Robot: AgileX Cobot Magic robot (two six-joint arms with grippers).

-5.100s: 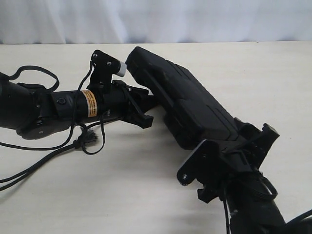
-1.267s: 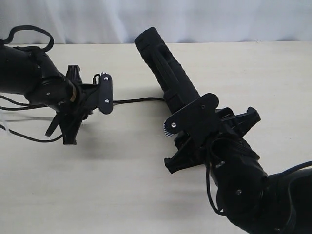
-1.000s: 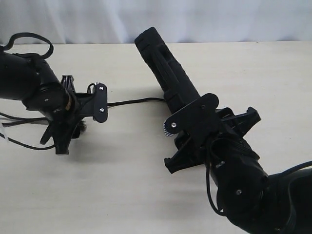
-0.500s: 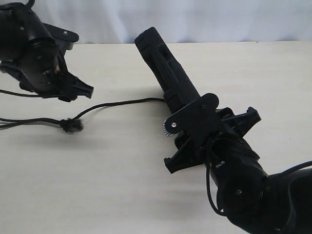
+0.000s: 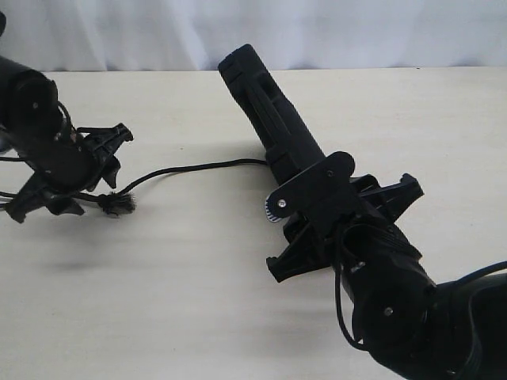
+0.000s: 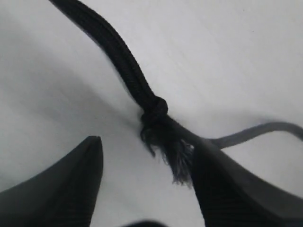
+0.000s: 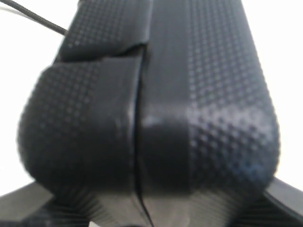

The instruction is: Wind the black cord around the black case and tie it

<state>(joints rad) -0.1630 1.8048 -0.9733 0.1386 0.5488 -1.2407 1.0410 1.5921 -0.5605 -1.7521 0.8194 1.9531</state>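
Note:
My left gripper grabs the doubled parts of the black cord [image 5: 198,167] next, to wrap the cord around the black case [image 5: 273,119] and tie it.
The black case [image 5: 273,119] juts up and away over the table, tilted, its near end clamped in my right gripper [image 5: 348,218]. In the right wrist view the case [image 7: 156,94] fills the picture, with my right gripper [image 7: 151,189] shut on its end. The black cord [image 5: 198,167] runs along the table from the case to a frayed knot [image 5: 119,204]. My left gripper [image 5: 83,178] hovers open beside that knot. In the left wrist view the knot [image 6: 154,113] and its tuft lie just ahead of my open left gripper [image 6: 147,144], close to one finger [image 6: 227,184].
Beyond the knot the cord [image 5: 32,195] carries on to the left edge, partly behind my left arm. The pale table [image 5: 174,293] stretches in front; a white curtain [image 5: 356,32] hangs behind its far edge.
My left arm lifted off the cord's knot, swung left and came back down beside it; the knot now lies loose on the table. The right gripper and case did not move meanwhile.

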